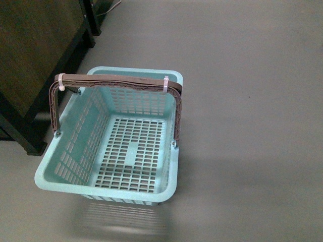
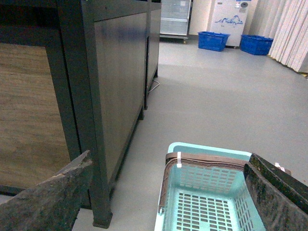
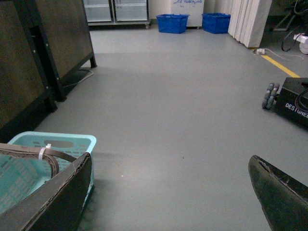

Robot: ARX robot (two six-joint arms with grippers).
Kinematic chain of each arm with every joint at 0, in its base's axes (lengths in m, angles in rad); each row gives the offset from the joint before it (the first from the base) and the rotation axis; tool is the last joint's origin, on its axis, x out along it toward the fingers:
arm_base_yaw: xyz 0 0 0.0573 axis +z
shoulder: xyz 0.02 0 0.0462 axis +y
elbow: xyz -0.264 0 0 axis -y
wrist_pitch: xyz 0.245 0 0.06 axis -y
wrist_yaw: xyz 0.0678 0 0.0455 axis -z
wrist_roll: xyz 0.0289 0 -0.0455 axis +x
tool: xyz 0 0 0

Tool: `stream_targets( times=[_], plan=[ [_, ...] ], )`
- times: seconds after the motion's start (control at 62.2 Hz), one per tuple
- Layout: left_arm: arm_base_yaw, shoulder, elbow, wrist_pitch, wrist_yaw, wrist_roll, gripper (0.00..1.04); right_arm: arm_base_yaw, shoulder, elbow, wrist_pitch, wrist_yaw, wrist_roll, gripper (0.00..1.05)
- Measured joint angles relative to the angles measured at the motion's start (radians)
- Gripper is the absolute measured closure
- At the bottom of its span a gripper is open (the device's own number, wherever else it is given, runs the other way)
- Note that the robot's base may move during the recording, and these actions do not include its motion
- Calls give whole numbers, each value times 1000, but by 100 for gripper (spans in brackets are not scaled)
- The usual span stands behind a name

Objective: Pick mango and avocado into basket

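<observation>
The basket needs to go to the fruit trays, so I next need to grab it with my left gripper by its brown-grey handle (image 1: 116,81).
The pale teal basket (image 1: 86,181) stands on the grey floor in the front view, its brown-grey handles (image 1: 118,79) raised and bound by white zip ties. It holds nothing. It also shows in the left wrist view (image 2: 209,150) and at the edge of the right wrist view (image 3: 72,143). My left gripper (image 2: 171,166) is open and empty above the basket. My right gripper (image 3: 171,166) is open and empty over bare floor beside the basket. No mango and no avocado is in view. Neither gripper shows in the front view.
A dark wooden cabinet (image 1: 35,55) on black legs stands left of the basket, also seen in the left wrist view (image 2: 86,82). Blue crates (image 3: 172,22) and glass-door fridges (image 3: 115,10) stand far back. A black wheeled machine (image 3: 293,101) sits to the right.
</observation>
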Motion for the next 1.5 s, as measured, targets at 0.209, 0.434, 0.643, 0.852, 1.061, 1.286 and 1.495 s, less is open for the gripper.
stream_targets(
  times=[0.209, 0.434, 0.643, 0.852, 1.061, 1.286, 1.495],
  plan=[
    [0, 0, 0, 0, 0, 0, 9, 0, 0, 0, 0, 0, 0, 9],
    [0, 0, 0, 0, 0, 0, 9, 0, 0, 0, 0, 0, 0, 9],
    [-102, 236, 92, -117, -279, -340, 9, 0, 0, 0, 0, 0, 0, 9],
    [-180, 1015, 256, 396, -237, -1112, 9, 0, 0, 0, 0, -2, 0, 9],
    [-249, 1733, 513, 735, -205, -1536, 9, 0, 0, 0, 0, -2, 0, 9],
    [-327, 2208, 880, 770, -199, -1723, 9, 0, 0, 0, 0, -2, 0, 9],
    [-326, 2341, 1049, 807, -214, -1701, 9, 0, 0, 0, 0, -2, 0, 9]
  ],
)
